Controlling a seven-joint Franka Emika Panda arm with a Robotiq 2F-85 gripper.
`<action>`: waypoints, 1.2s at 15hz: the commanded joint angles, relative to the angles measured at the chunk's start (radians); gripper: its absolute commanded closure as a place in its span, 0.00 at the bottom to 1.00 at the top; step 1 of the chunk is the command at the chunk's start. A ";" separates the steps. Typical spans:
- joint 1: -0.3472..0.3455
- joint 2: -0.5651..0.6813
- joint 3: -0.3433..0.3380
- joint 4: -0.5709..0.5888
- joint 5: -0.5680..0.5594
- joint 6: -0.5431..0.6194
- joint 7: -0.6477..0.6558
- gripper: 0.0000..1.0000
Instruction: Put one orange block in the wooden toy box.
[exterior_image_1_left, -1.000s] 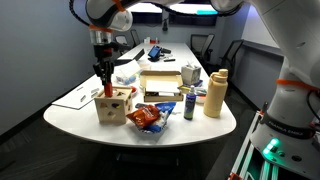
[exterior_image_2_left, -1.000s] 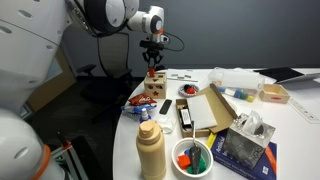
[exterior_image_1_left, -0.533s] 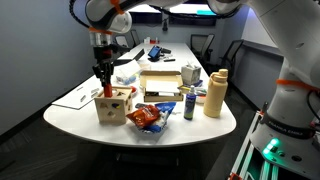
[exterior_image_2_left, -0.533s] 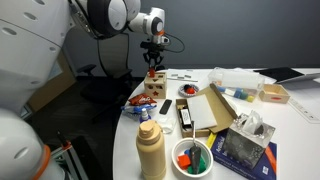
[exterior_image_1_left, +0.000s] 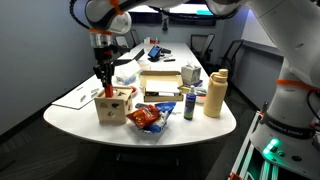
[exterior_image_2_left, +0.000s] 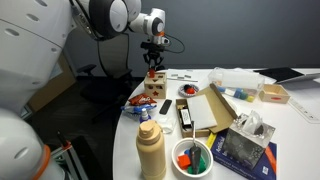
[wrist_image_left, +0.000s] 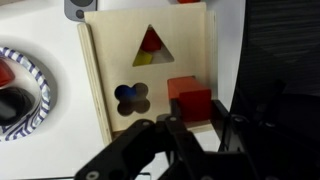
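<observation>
My gripper releases the block next, since the orange block's lower end fills the square hole in the wooden toy box's top.
The wooden toy box is a light wood cube with a triangle, a flower and a square cut-out in its top face. It stands near the table edge in both exterior views. My gripper hangs straight above it. In the wrist view its fingers are shut on the orange block, a small orange-red bar held upright with its lower end at the square hole at the box's edge. The exterior views show the block clearly.
An orange-red snack bag lies beside the box on a patterned plate. A tall tan bottle, a flat tan box and a bowl of coloured blocks stand further along the table.
</observation>
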 joint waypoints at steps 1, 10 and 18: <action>0.008 0.028 -0.006 0.060 0.012 -0.049 0.003 0.40; 0.005 0.020 -0.007 0.063 0.017 -0.051 0.012 0.00; -0.085 -0.192 -0.039 -0.080 0.077 -0.092 0.152 0.00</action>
